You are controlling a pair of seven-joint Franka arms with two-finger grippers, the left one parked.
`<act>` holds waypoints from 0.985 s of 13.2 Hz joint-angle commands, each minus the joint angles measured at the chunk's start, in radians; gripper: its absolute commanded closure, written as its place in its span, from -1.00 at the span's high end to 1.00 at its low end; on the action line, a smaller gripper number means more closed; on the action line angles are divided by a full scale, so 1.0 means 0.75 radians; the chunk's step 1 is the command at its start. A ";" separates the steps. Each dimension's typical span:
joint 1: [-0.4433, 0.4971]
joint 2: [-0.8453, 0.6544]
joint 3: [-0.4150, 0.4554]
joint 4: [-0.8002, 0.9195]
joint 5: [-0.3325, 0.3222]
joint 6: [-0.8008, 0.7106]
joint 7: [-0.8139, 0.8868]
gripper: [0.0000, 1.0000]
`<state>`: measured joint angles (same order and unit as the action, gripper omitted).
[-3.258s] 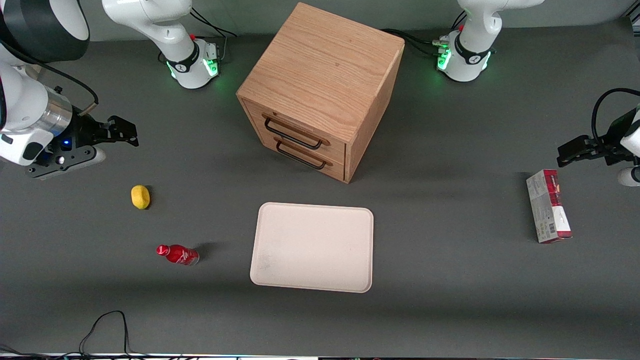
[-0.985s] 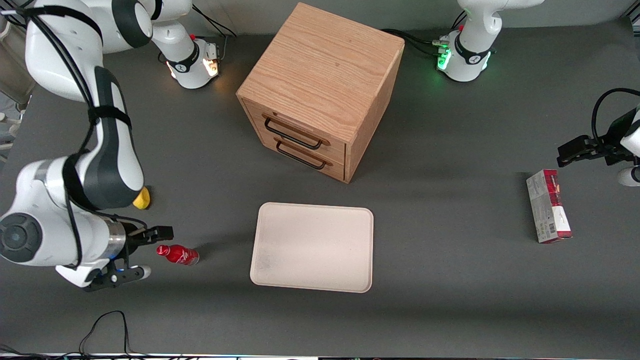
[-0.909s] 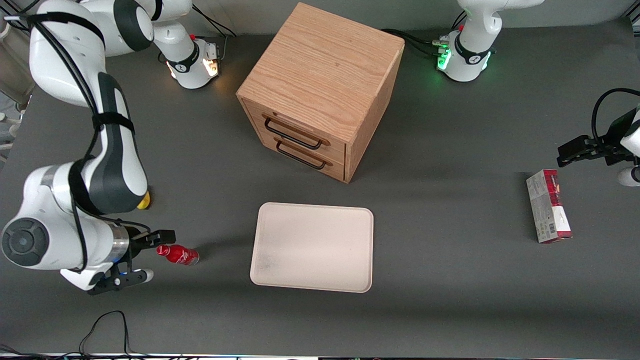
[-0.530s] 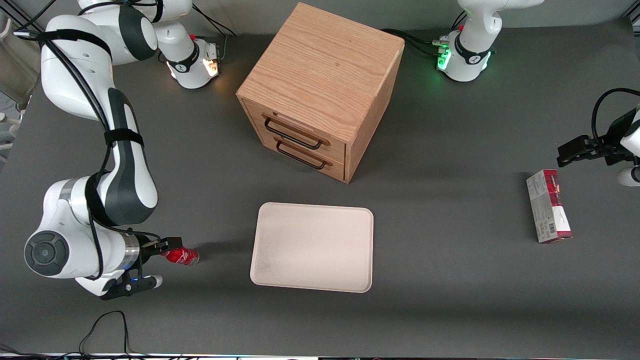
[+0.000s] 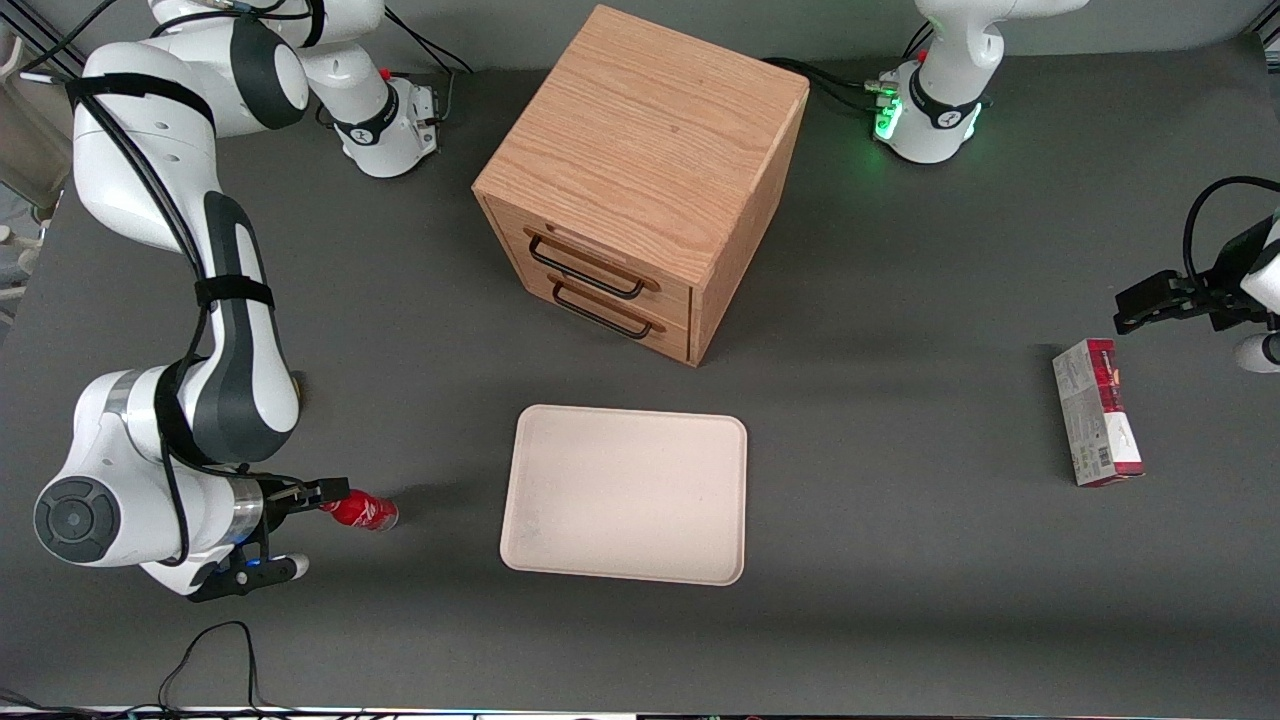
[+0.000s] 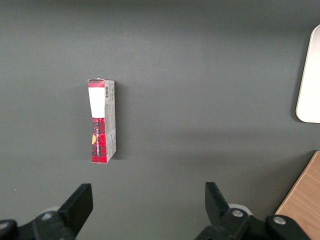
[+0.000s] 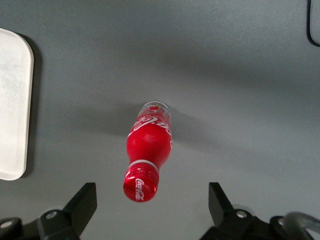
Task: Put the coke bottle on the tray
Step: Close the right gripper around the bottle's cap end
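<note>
The coke bottle needs to go on the cream tray [image 5: 625, 495], so my gripper should next grab it by its end with the cap [image 5: 335, 508].
The coke bottle [image 5: 364, 512] is small, glossy red with white lettering, and lies on its side on the dark table. Its cap [image 7: 141, 184] points at my gripper. My gripper [image 5: 316, 528] hovers low at the cap end, open, one finger on either side of the cap and touching nothing. In the right wrist view the gripper [image 7: 151, 196] has the bottle [image 7: 149, 144] lying lengthwise just ahead of its gap. The cream tray [image 5: 625, 495] lies flat a short way past the bottle's base, toward the parked arm's end, with nothing on it; its edge [image 7: 12, 105] shows too.
A wooden drawer cabinet [image 5: 640, 170] stands farther from the front camera than the tray. A red-and-grey carton [image 5: 1097, 412] lies toward the parked arm's end of the table, also seen as the carton [image 6: 102, 122]. A black cable [image 5: 210, 650] loops at the table's near edge.
My arm swung in from the table's end and came down to the bottle's cap end, covering the yellow lemon. In the last half second the gripper eased back slightly. The bottle stayed still.
</note>
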<state>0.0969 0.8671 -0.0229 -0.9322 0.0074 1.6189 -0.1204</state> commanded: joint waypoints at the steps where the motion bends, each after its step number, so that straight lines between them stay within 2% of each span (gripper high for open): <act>1: 0.008 -0.011 -0.004 -0.053 0.015 0.011 -0.028 0.98; 6: 0.010 -0.017 -0.004 -0.097 0.011 0.059 -0.028 0.95; 8: 0.010 -0.019 -0.004 -0.097 0.011 0.057 -0.026 0.82; 9: 0.010 -0.029 -0.004 -0.097 0.011 0.055 -0.024 0.55; 10: 0.014 -0.033 -0.004 -0.097 0.011 0.046 -0.009 -0.06; 11: 0.018 -0.035 -0.004 -0.099 0.011 0.040 0.015 -0.79; 12: 0.018 -0.035 -0.004 -0.099 0.011 0.034 0.044 -1.00; 13: 0.018 -0.037 -0.004 -0.103 0.013 0.032 0.050 -1.00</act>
<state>0.1032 0.8650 -0.0216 -0.9849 0.0074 1.6477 -0.1102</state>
